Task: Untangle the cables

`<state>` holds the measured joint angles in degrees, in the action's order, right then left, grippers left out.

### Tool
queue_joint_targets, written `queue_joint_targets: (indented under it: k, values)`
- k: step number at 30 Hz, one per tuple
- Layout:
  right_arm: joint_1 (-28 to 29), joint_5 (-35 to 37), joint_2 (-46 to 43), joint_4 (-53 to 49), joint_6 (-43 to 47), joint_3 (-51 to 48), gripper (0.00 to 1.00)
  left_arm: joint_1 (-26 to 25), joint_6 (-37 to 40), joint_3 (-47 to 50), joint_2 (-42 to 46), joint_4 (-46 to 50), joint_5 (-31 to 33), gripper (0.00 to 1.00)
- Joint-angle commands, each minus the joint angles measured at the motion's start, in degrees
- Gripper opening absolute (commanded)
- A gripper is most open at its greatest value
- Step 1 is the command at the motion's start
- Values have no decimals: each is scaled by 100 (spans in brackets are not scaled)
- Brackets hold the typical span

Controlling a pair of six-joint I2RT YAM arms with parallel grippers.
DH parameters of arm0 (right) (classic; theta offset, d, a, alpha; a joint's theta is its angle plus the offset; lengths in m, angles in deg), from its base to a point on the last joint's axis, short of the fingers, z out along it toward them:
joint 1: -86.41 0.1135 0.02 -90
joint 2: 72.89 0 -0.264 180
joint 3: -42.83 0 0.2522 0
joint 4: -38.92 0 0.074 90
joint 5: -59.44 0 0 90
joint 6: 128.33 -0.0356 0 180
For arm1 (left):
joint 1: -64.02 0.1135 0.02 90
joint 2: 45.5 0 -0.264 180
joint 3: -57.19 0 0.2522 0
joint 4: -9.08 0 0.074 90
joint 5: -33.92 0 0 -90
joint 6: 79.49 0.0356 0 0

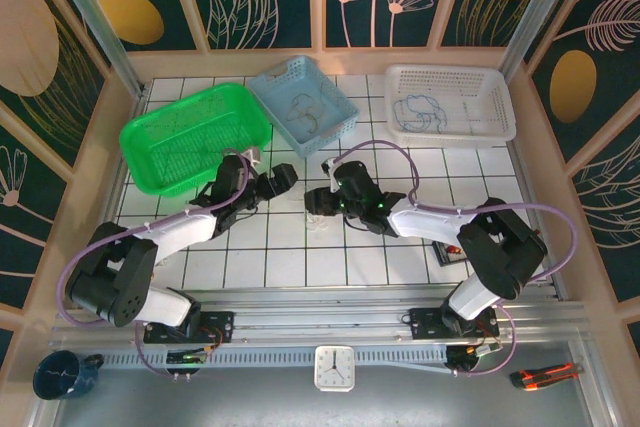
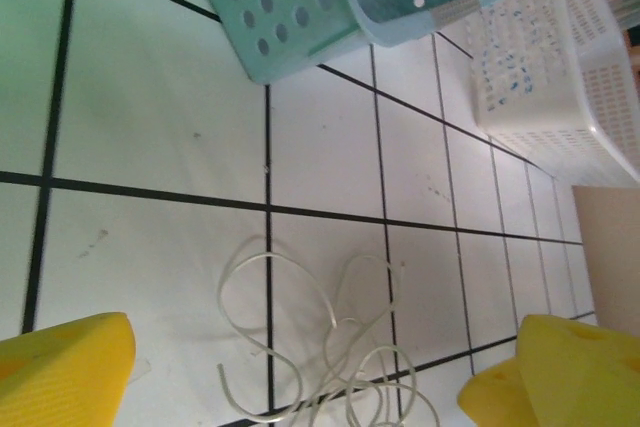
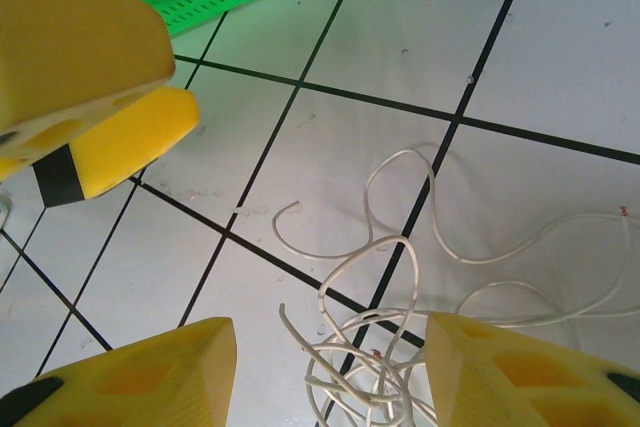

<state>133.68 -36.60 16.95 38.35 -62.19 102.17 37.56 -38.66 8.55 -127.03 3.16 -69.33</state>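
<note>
Next, my left gripper grabs a loose loop at the clump's edge point(image 2: 246, 263) and leaves the tangled middle free, to untangle one cable.
A small clump of thin pale yellowish-white cables point(image 3: 375, 347) lies on the white tiled table between my two grippers. In the right wrist view my right gripper point(image 3: 330, 379) stands open, one yellow finger on either side of the clump and neither pressing it. Loose loops trail off to the right. In the left wrist view the same cables point(image 2: 330, 347) lie just ahead of my left gripper point(image 2: 320, 387), whose jaws are wide open and hold nothing. From above, the left gripper point(image 1: 270, 187) and right gripper point(image 1: 318, 195) face each other at mid-table.
A green basket point(image 1: 160, 142) stands at the back left. Beside it a light blue basket point(image 1: 268, 97) holds dark wire loops point(image 1: 305, 112). A white basket point(image 1: 500, 107) at the back right holds a blue wire point(image 1: 425, 115). Open tiles lie in front of the grippers.
</note>
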Motion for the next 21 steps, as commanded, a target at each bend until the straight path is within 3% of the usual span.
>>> queue_joint_targets:
  k: [1, 8, 12, 14, 19, 21]
  values:
    - [50, -97, 48, 278, 3, -91, 53, 11, -267, 80, -88, -321, -289, 94]
    - [83, -176, 313, 436, -144, 6, 53, 14, -851, 402, -412, -990, -419, 82]
    - [90, -195, 548, 463, -177, 124, 50, 5, -850, 341, -460, -782, -272, 80]
    - [81, -124, 595, 443, -172, 124, 44, -4, -823, 315, -419, -578, -128, 79]
    - [-35, -13, 512, 477, -206, -85, 11, -216, -1002, 415, -285, -404, 235, 77]
    - [-96, 7, 443, 537, -248, -221, 3, -284, -1048, 431, -299, -427, 305, 75]
